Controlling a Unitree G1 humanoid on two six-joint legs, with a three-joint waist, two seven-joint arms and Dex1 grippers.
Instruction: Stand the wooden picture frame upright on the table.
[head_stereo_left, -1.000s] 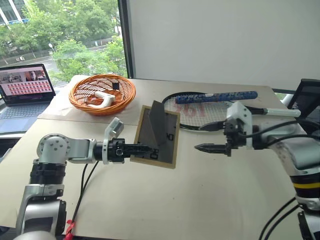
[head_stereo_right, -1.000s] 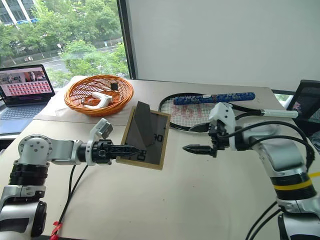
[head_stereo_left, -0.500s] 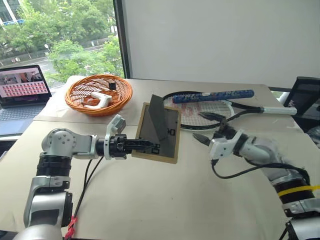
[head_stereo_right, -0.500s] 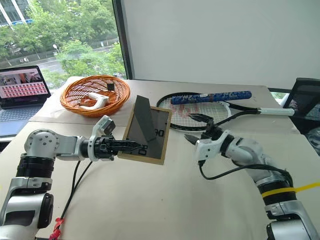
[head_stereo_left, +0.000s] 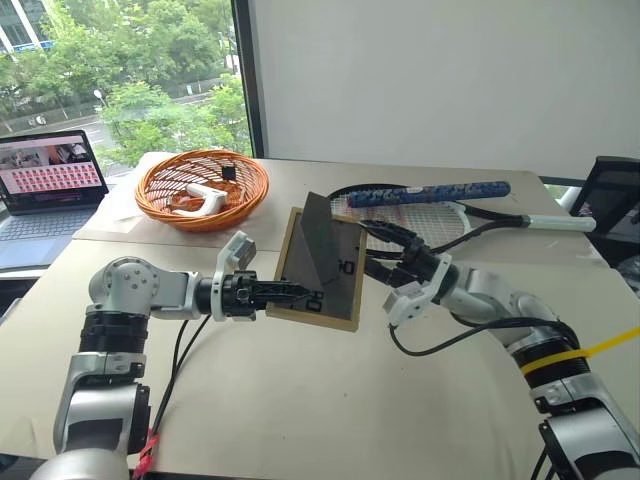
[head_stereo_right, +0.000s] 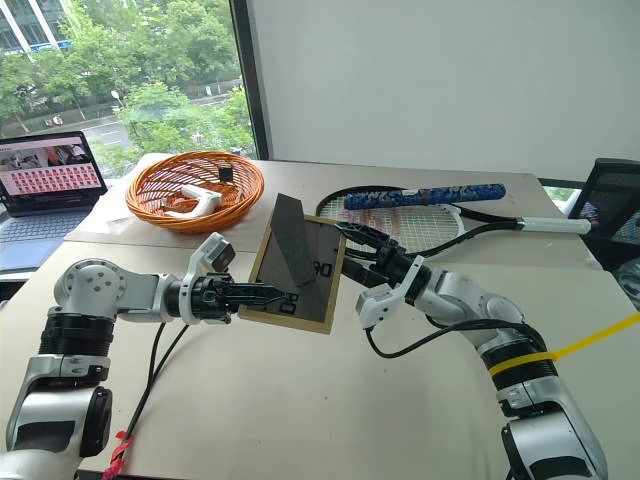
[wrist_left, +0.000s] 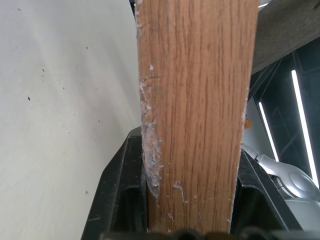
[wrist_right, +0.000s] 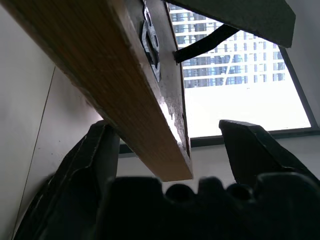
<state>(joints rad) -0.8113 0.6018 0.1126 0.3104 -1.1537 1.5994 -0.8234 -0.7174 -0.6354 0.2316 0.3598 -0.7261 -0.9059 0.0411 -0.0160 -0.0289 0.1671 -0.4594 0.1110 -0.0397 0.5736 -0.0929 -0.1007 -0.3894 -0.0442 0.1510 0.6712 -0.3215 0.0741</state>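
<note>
The right gripper grabs the picture frame by its wooden side edge (head_stereo_left: 356, 300) (wrist_right: 135, 115) next, leaving the picture frame's fold-out stand free to prop it upright.
The wooden picture frame (head_stereo_left: 330, 268) is held tilted above the table (head_stereo_left: 300, 400), its dark grey back toward me and the stand (head_stereo_left: 318, 243) folded out. My left gripper (head_stereo_left: 300, 295) is shut on its lower left edge; in the left wrist view the light wood (wrist_left: 195, 110) sits clamped between the black fingers (wrist_left: 117, 195). My right gripper (head_stereo_left: 375, 255) is at the frame's right edge, open. In the right wrist view that edge (wrist_right: 125, 90) lies between the fingers (wrist_right: 255, 150), with a gap on one side. The picture face is hidden.
An orange wicker basket (head_stereo_left: 203, 187) with a white object stands at the back left. A racket (head_stereo_left: 440, 205) with a white grip lies behind the right gripper. A laptop (head_stereo_left: 50, 175) sits at the far left and a dark chair (head_stereo_left: 615, 200) at the right edge.
My right gripper has swung left, rolled over and come to straddle the frame's right edge, its fingers narrowing. The left gripper has kept its hold in place.
</note>
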